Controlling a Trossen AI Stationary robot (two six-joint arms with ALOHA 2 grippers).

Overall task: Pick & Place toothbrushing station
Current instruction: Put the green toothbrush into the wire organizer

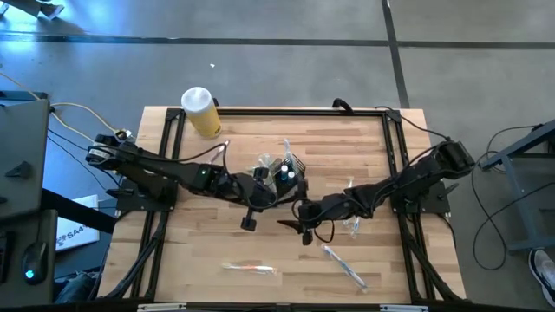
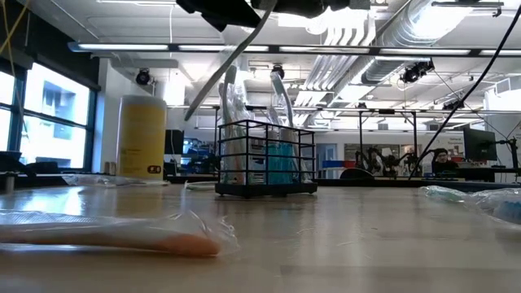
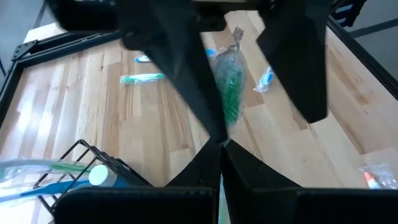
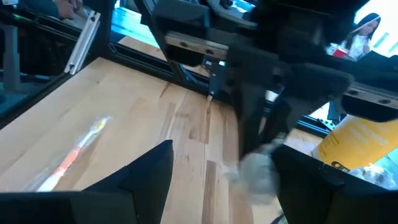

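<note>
The right gripper grabs the green toothbrush by its wrapped loose end (image 4: 258, 175) next, to stand the toothbrush in the black wire caddy.
The toothbrushing station (image 1: 284, 170), a black wire caddy with wrapped toothbrushes standing in it, rests on its base at the table's middle, toward the far side (image 2: 264, 159) (image 3: 81, 169). Just near of it, above the table, my left gripper (image 3: 221, 144) (image 1: 276, 201) is shut on a green toothbrush in a clear wrapper (image 3: 231, 87). My right gripper (image 4: 224, 180) (image 1: 297, 227) faces it from the right, open. Its fingers (image 3: 186, 68) stand on either side of the wrapped toothbrush without touching it. My left gripper pinches the clear wrapper's near end (image 3: 227, 127) between its two fingertips. The fingers slant down toward the table's right. The wrapped toothbrush sticks out ahead of them, clear of the table, its twisted far end (image 3: 238, 34) free.
A yellow jar with a white lid (image 1: 201, 113) stands at the far left corner. Wrapped toothbrushes lie loose: an orange one (image 1: 250, 268) near the front edge, one (image 1: 345, 264) at the front right, others (image 1: 351, 224) under the right arm. A black frame (image 1: 165, 147) edges the table.
</note>
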